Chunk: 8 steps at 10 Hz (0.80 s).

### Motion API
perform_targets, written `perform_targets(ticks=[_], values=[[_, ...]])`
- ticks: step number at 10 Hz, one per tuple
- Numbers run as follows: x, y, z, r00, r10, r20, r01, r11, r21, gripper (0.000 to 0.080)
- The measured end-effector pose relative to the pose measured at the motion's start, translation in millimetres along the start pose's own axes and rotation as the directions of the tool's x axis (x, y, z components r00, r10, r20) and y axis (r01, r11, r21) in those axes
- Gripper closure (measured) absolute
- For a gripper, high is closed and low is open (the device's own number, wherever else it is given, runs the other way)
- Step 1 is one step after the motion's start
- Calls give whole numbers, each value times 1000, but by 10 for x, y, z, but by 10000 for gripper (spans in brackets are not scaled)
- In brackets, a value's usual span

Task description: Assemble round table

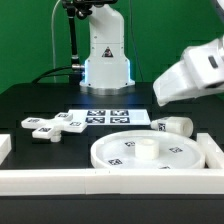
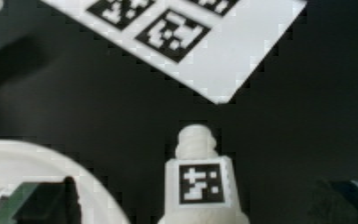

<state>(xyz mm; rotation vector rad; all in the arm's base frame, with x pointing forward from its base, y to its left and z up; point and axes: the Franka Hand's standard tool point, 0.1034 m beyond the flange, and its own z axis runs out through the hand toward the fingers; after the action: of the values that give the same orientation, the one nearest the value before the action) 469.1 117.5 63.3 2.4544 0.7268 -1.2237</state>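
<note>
My open fingers are high above the short cylindrical leg (image 1: 172, 125), so closing now would miss the leg. My gripper moves down first, then closes on the leg.
The large rimmed round disc (image 1: 135, 152) lies flat at the front of the table, with tags and a small hub on it. The flat cross-shaped foot (image 1: 52, 126) lies at the exterior view's left. The short cylindrical leg (image 1: 172, 125) lies on its side at the exterior view's right, just behind the disc. In the wrist view the leg (image 2: 197, 178) shows its tag, and the disc's rim (image 2: 51, 165) curves beside it. My gripper (image 2: 194, 205) is open and above the leg, with a dark finger (image 2: 34, 203) on either side of it, not touching.
The marker board (image 1: 105, 117) lies flat behind the disc and shows in the wrist view (image 2: 194, 35). Long white rail bars (image 1: 110, 185) frame the front and sides of the table. The arm's white base (image 1: 105, 60) stands at the back.
</note>
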Motion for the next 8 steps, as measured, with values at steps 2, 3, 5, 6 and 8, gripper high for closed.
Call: perform_targets(ticks=[2, 3, 5, 6, 8], values=[[15, 10, -1, 999, 4, 48, -4, 1000, 6, 151], [71, 29, -19, 1000, 6, 31, -6, 1000, 4, 151], [203, 26, 36, 1000, 3, 19, -3, 1000, 6, 151], [261, 13, 83, 1000, -1, 14, 1, 1000, 6, 151], [355, -47, 172, 1000, -1, 3, 1, 1000, 5, 151]])
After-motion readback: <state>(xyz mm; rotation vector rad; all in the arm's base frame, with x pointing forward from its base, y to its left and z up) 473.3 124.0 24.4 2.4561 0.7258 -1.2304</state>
